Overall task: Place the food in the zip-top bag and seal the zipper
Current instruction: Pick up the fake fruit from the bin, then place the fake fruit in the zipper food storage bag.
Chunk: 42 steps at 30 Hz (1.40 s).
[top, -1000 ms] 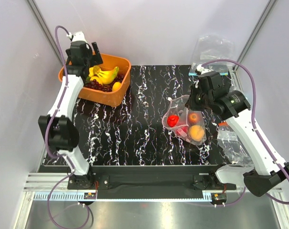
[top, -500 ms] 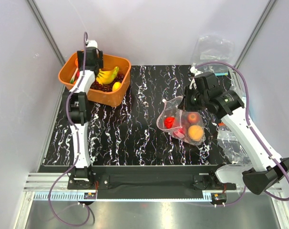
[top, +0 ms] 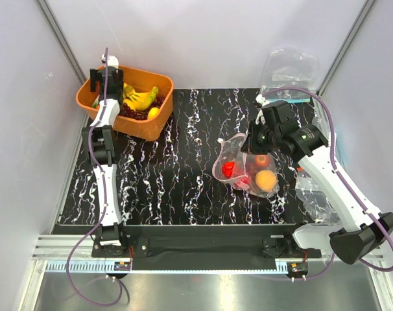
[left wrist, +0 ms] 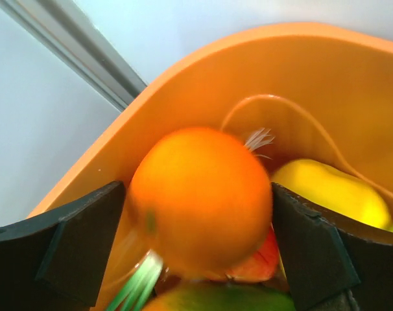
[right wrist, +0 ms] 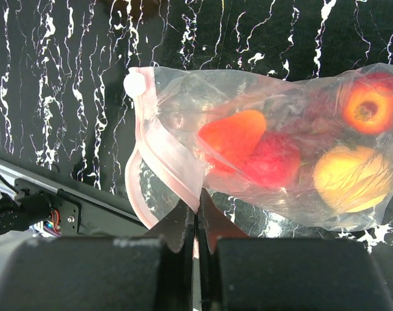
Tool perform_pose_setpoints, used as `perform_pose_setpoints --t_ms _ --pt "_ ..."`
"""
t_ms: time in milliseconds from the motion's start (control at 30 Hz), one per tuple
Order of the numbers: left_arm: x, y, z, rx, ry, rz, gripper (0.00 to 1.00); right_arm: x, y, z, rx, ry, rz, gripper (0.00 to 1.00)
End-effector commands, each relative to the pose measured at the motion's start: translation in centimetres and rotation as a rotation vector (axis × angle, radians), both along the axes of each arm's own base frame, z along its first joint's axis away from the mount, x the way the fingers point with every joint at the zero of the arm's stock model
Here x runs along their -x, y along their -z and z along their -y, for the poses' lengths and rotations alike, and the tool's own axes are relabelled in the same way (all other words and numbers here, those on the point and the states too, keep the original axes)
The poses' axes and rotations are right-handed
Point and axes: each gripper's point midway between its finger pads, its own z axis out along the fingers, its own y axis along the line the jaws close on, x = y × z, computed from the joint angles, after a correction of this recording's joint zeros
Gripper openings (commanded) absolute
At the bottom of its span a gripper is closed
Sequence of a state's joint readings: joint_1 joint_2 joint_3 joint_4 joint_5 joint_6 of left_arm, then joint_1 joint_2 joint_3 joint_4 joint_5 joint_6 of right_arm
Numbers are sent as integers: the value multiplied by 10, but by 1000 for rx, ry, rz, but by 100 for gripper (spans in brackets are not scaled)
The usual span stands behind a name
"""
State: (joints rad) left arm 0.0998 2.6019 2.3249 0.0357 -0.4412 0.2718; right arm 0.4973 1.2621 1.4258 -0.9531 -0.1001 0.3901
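The wide middle of the orange is between both fingers. My left gripper needs to close on the orange now, and it would hold it.
The zip-top bag lies on the black marbled table at centre right, holding several fruits: a red one, an orange and a red-yellow one. My right gripper is shut on the pink zipper strip and holds the mouth up, partly open. In the right wrist view the fingertips pinch the strip's edge. My left gripper is inside the orange basket. Its jaws stand wide on both sides of an orange, which is blurred and lies on other fruit.
The orange basket at the back left holds a yellow banana bunch, dark grapes and a yellow fruit. Spare clear bags lie at the back right and at the right edge.
The left arm has straightened and its gripper moved to the basket's far left corner; the basket slid a little left. The right gripper moved only slightly left, pulling the bag's mouth along a little.
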Motion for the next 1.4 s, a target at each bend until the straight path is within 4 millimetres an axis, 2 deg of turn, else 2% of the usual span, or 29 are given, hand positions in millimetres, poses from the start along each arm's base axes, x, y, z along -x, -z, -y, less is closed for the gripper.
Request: perform_pose_setpoints --t_ms 0,33,133,200,267,300,333,400,433,467,500,533,567,600,633,667,700,800,967,1000,1033,1067,1100,1167,1200,1267,1300,1333,1367 --pt "-11 -20 -20 -46 -9 98 99 -6 -7 -9 -29 -21 26 0" --pt "-12 -20 -24 -50 -9 100 97 -7 -6 -9 -26 -19 24 0" --pt "-16 -13 -21 -48 24 99 77 -9 -4 -9 -20 -14 18 0" --pt "-16 -18 -20 -38 24 131 62 -10 -2 -10 -14 -14 11 0" --pt "-14 -23 -18 -24 27 156 56 -11 -2 -10 -12 -12 7 0" --pt "-11 -39 -18 -21 23 182 52 -12 -2 -9 -11 -9 8 0" --pt "-6 -28 -17 -9 19 162 51 -11 -2 -9 -10 -11 8 0" --pt "1 -54 -14 20 14 222 48 -11 -2 -9 -9 -7 10 0" --pt "8 -45 -12 33 12 205 47 -11 -1 -8 -7 -4 9 0" --pt "12 -51 -10 55 7 230 46 -12 -1 -7 -6 -1 8 0" --pt "20 -77 -8 61 -3 272 45 -10 -2 -7 -8 0 11 0" --pt "25 -84 -2 73 -1 289 44 -9 1 -7 -3 1 2 0" --pt "33 -72 5 102 2 279 44 -8 3 -6 -3 2 -1 0" --pt "42 -106 12 113 15 336 44 -6 3 -5 -5 5 -1 0" --pt "48 -114 24 127 34 351 44 -5 6 -4 -5 5 -5 0" --pt "56 -110 31 161 44 355 44 -4 5 -4 -8 8 -5 0" --pt "68 -141 41 180 75 407 44 -2 5 -4 -6 5 -9 0" --pt "92 -169 66 306 142 451 45 1 2 -1 -5 10 -5 0" --pt "137 -181 101 564 219 469 45 4 -2 5 -6 36 5 0" --pt "151 -203 112 592 266 498 45 5 -2 3 -11 31 1 0" --pt "158 -194 121 622 284 473 45 5 -3 4 -14 32 4 0" --pt "165 -197 130 660 309 469 45 5 -3 4 -13 33 1 0" --pt "179 -213 142 675 363 480 45 5 -4 5 -11 38 6 0" --pt "194 -208 167 730 418 442 45 4 -6 6 -8 43 11 0" --pt "209 -225 180 744 489 456 46 3 -6 6 -4 47 15 0" --pt "228 -221 218 800 576 424 46 1 -9 6 -4 51 19 0" --pt "244 -234 234 812 643 433 46 2 -8 7 2 52 11 0" --pt "256 -236 261 833 708 416 47 1 -11 7 0 53 17 0" --pt "266 -231 275 841 743 393 47 0 -11 7 0 58 14 0"
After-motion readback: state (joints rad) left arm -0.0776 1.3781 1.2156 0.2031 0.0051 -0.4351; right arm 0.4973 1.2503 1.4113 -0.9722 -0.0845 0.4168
